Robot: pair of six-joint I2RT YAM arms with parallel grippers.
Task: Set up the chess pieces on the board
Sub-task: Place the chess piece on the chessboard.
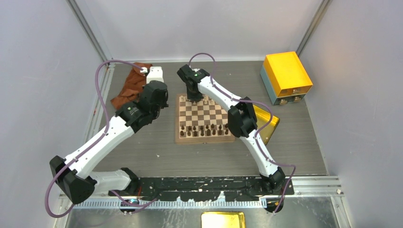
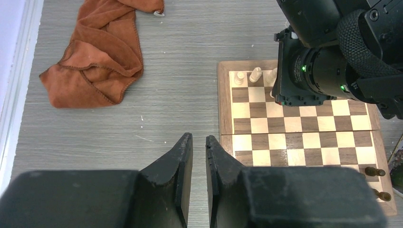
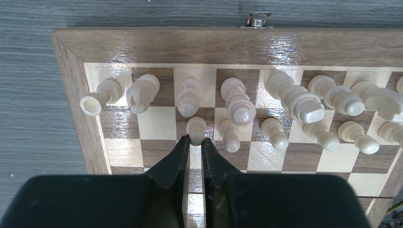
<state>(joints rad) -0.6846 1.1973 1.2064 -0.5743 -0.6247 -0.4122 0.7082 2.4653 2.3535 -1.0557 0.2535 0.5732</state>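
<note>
My right gripper should open: the upright cream pawn's base is over its dark second-row square and would stand.
The board lies in the middle of the table, and its far-left corner shows in the right wrist view. Several cream chess pieces stand in its far row, with cream pawns in the second row. My right gripper is shut on one cream pawn, held by its tips over a second-row square; from above it hangs over the far rows. My left gripper is shut and holds nothing, just left of the board's left edge. Dark chessmen fill the near rows.
A crumpled brown cloth lies at the back left. An orange-yellow box stands at the back right. A golden tray lies right of the board, partly under the right arm. A yellow object sits at the near edge.
</note>
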